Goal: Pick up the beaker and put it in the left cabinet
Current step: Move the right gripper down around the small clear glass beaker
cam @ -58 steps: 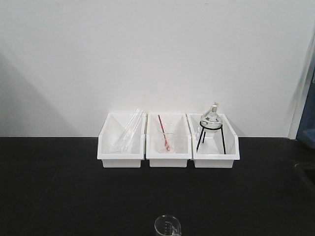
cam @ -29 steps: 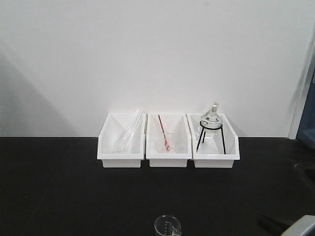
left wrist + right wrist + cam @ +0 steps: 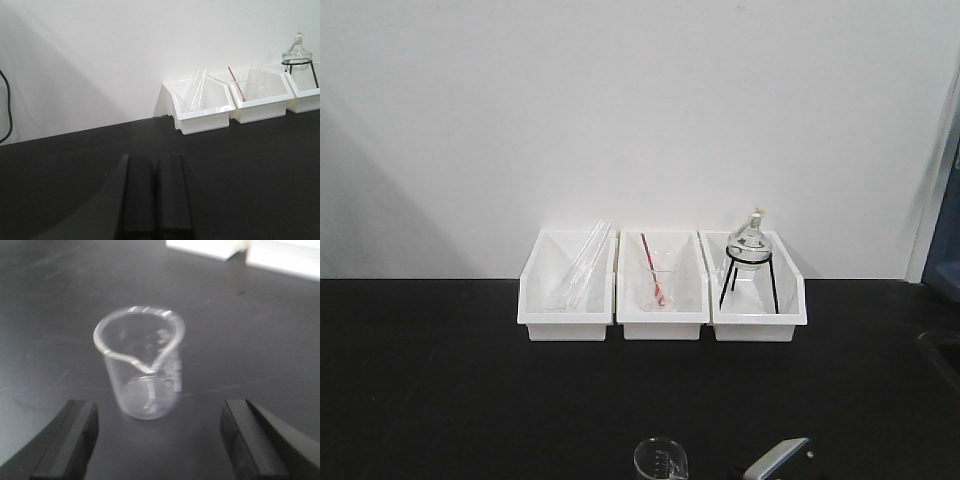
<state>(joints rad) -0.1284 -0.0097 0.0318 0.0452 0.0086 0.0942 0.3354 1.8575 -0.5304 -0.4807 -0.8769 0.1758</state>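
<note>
Next, my right gripper grabs the beaker (image 3: 660, 462) by its clear glass sides to carry it into the left cabinet.
The beaker (image 3: 660, 462), small clear glass with a spout, stands upright on the black table (image 3: 440, 380) at the bottom edge of the front view. In the right wrist view the beaker (image 3: 141, 367) stands just ahead of my right gripper (image 3: 157, 409), which is open; its two dark fingers (image 3: 75, 432) are spread wider than the glass and touch nothing. A grey part of my right arm (image 3: 778, 462) shows just right of the beaker. My left gripper (image 3: 155, 160) is shut with nothing in it, low over bare table on the left. The left cabinet is out of view.
Three white bins (image 3: 663, 318) stand in a row against the white wall. The left one holds glass tubes (image 3: 578, 265), the middle a beaker with a red rod (image 3: 656, 280), the right a flask on a black tripod (image 3: 750, 245). A blue-grey edge (image 3: 945, 240) shows far right.
My right arm has come into the front view from the lower right and moved left, up beside the beaker. The beaker and bins have not moved.
</note>
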